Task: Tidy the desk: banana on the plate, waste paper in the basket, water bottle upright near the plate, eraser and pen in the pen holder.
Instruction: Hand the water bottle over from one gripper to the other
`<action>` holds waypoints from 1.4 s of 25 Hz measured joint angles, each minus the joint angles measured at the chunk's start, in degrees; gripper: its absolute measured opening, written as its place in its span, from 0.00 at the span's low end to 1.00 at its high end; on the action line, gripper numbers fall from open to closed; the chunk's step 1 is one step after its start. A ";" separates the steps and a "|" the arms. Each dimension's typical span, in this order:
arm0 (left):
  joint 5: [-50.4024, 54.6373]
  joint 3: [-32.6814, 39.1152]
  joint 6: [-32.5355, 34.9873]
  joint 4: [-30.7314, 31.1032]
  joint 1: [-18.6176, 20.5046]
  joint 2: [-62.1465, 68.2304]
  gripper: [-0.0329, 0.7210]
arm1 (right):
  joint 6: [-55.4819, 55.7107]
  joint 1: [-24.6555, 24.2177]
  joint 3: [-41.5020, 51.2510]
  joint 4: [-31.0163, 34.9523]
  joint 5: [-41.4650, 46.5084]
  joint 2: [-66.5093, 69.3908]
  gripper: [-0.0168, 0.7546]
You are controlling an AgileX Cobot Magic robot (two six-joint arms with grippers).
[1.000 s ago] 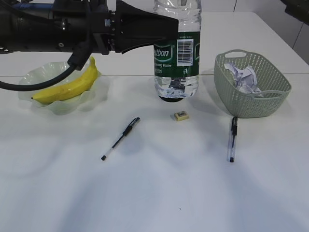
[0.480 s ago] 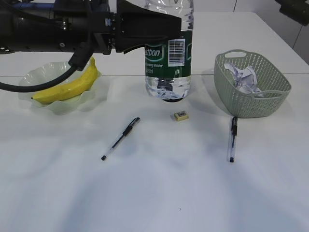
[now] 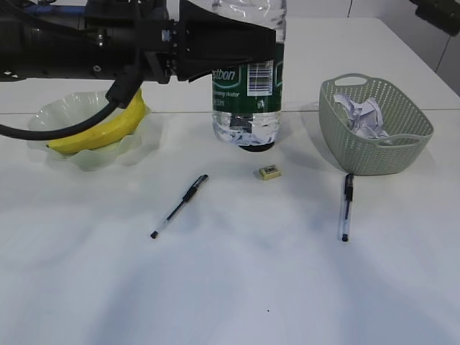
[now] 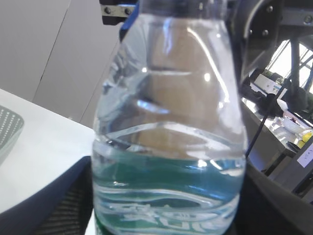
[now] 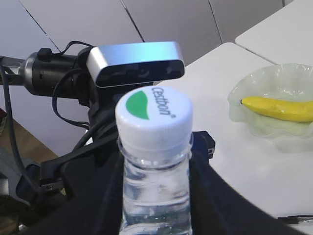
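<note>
The water bottle should stand upright near the plate, so my left gripper should next hold it around its green-labeled body (image 3: 246,91) (image 4: 168,188).
The water bottle (image 3: 248,72), clear with a green label, hangs upright above the table's back. My right gripper (image 5: 155,215) is shut on its neck under the white cap; in the exterior view that gripper is out of sight above the frame. My left gripper (image 3: 267,50) reaches in from the left with its jaws open around the label (image 4: 166,215). The banana (image 3: 100,129) lies on the plate (image 3: 50,111). Waste paper (image 3: 363,115) sits in the basket (image 3: 374,147). The eraser (image 3: 269,172) and two pens (image 3: 180,206) (image 3: 346,207) lie on the table. The pen holder cannot be made out.
A dark round thing (image 3: 254,147) stands on the table behind the bottle's base, mostly hidden. The left arm (image 3: 72,43) spans the back left above the plate. The table's back edge runs behind the plate and basket.
The bottle has shifted left, deeper between the left gripper's jaws. The left arm barely moved. Banana, pens, eraser and basket stayed put.
</note>
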 joint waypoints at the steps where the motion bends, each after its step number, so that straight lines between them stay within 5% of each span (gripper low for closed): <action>1: 0.00 0.00 0.00 0.00 0.01 0.00 0.83 | 0.00 0.07 0.00 0.13 0.00 0.00 0.37; 11: 0.00 -0.22 0.00 0.00 0.01 0.00 0.82 | -0.03 0.07 0.00 0.13 0.00 0.00 0.37; 19: -0.19 -2.24 -0.18 0.47 -0.03 0.00 0.66 | -0.25 0.07 0.00 0.35 -0.22 -0.05 0.37; 35: -0.25 -2.24 -0.27 0.49 -0.03 0.04 0.66 | -0.28 0.07 0.00 0.35 -0.22 -0.05 0.37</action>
